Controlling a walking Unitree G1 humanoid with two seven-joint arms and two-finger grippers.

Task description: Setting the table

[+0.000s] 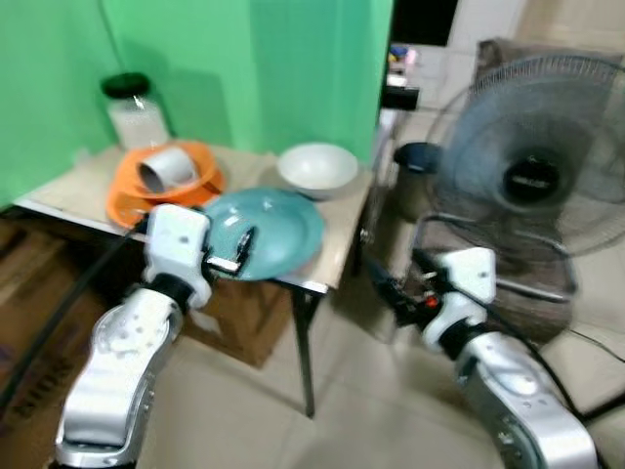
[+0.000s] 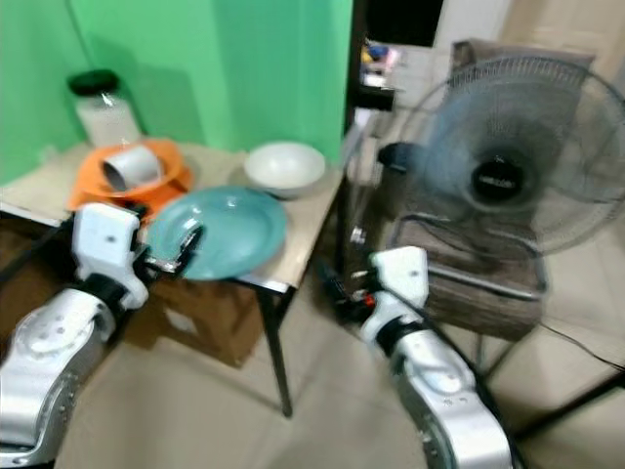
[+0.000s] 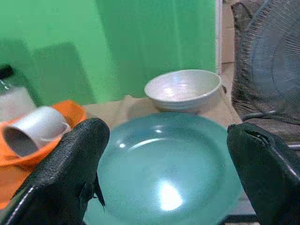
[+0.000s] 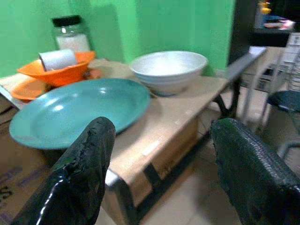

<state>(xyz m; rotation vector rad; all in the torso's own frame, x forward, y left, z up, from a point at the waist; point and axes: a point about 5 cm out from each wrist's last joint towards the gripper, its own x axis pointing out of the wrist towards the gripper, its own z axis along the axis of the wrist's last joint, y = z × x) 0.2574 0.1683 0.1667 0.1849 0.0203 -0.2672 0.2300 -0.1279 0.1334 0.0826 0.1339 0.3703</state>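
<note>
My right gripper is to take hold of the teal plate by its rim next, so that I can set the table with it.
A teal plate lies at the near corner of a small table, overhanging the edge a little. Behind it stands a white bowl. To the left, a silver cup lies on its side in an orange bowl on an orange plate. My left gripper is at the teal plate's near left rim, open, its fingers spread wide with the plate ahead of them. Off the table's right side, my right gripper is held low and open, facing the table corner.
A jar with a black lid stands at the table's back left against a green wall. A large standing fan is close on the right. A cardboard box sits under the table, on a tiled floor.
</note>
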